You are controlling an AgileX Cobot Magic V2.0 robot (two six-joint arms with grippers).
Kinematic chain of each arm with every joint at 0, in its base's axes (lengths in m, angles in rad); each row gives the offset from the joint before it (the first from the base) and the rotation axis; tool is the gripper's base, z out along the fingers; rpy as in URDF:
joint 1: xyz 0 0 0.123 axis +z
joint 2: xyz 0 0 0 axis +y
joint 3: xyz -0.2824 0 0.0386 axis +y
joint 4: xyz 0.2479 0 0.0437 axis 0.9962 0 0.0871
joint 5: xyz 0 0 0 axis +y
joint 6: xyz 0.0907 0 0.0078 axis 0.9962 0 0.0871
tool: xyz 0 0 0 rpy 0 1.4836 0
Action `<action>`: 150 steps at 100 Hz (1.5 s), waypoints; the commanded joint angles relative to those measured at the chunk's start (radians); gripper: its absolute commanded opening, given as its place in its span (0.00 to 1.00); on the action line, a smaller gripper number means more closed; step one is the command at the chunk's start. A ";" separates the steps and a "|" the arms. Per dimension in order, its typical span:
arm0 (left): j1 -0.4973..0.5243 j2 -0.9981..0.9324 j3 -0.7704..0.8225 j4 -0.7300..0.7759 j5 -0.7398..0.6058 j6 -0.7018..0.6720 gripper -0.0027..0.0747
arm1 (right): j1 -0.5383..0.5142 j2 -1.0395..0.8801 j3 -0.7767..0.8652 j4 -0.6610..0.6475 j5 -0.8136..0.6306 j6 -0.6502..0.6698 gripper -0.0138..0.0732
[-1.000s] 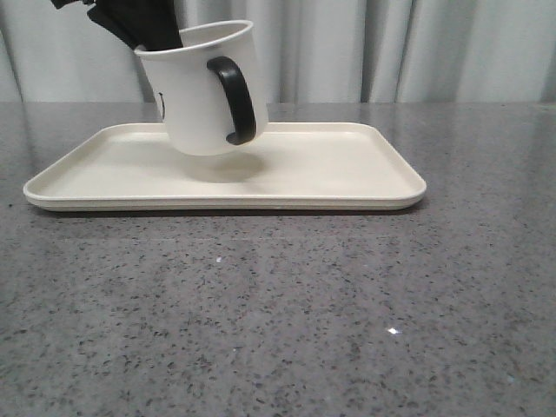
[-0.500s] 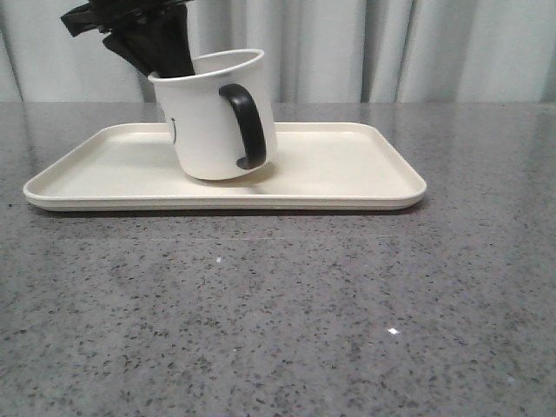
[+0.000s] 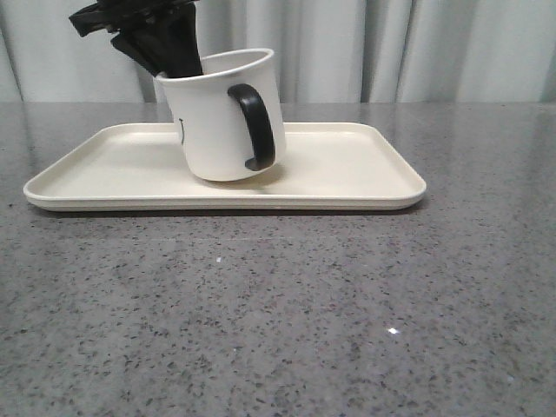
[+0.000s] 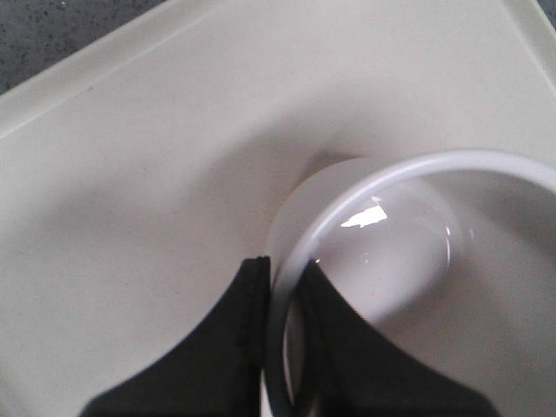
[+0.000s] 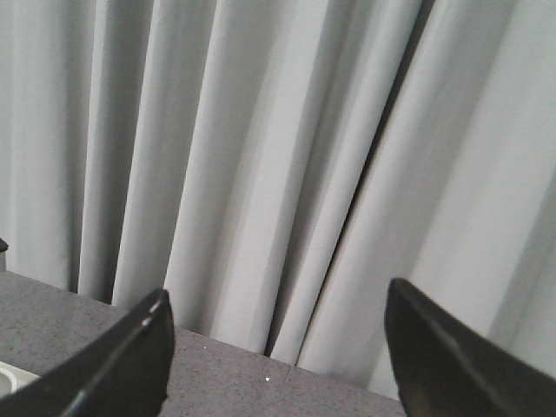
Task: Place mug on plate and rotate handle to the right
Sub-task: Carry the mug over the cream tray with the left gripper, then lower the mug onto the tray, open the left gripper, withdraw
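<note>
I need to open my left gripper now. The white mug's bottom edge [image 3: 226,175] is on the cream plate [image 3: 347,174] below it, so the mug would stay standing there.
The white mug [image 3: 217,122] stands tilted on the cream plate [image 3: 347,174], near its middle, leaning to the left. Its black handle [image 3: 256,126] faces the camera, slightly right. Part of the black print shows on its left side. My left gripper [image 3: 174,65] is shut on the mug's rim at the back left, one finger inside and one outside. In the left wrist view the fingers [image 4: 217,347] pinch the rim of the mug [image 4: 391,261] over the plate [image 4: 130,174]. My right gripper [image 5: 278,347] is open and empty, held up facing the curtain, out of the front view.
The plate lies on a grey speckled table [image 3: 278,313], with a grey pleated curtain [image 3: 391,43] behind it. The right wrist view shows the curtain [image 5: 261,156], a strip of table and a corner of the plate.
The left gripper has lowered the mug from above the plate down onto it and shifted it a little to the right. The mug stays tilted.
</note>
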 commanded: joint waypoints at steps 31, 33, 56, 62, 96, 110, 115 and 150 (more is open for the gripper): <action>-0.010 -0.052 -0.034 -0.023 -0.028 -0.003 0.01 | 0.003 0.009 -0.025 0.011 -0.042 -0.007 0.75; -0.010 -0.052 -0.034 -0.023 -0.026 -0.003 0.01 | 0.003 0.009 -0.025 0.011 -0.042 -0.007 0.75; -0.010 -0.052 -0.034 -0.023 -0.015 -0.003 0.01 | 0.003 0.009 -0.025 0.011 -0.042 -0.006 0.75; -0.010 -0.052 -0.034 -0.023 -0.015 -0.003 0.01 | 0.003 0.009 -0.025 0.011 -0.042 -0.006 0.75; -0.010 -0.052 -0.034 -0.032 -0.009 -0.003 0.25 | 0.003 0.009 -0.025 0.011 -0.042 -0.006 0.75; -0.010 -0.052 -0.034 -0.033 -0.009 -0.003 0.34 | 0.003 0.009 -0.025 0.011 -0.042 -0.006 0.75; -0.010 -0.052 -0.034 -0.033 -0.009 -0.003 0.35 | 0.003 0.009 -0.025 0.011 -0.042 -0.006 0.75; -0.008 -0.054 -0.034 -0.056 -0.008 -0.003 0.36 | 0.003 0.009 -0.025 0.011 -0.042 -0.006 0.75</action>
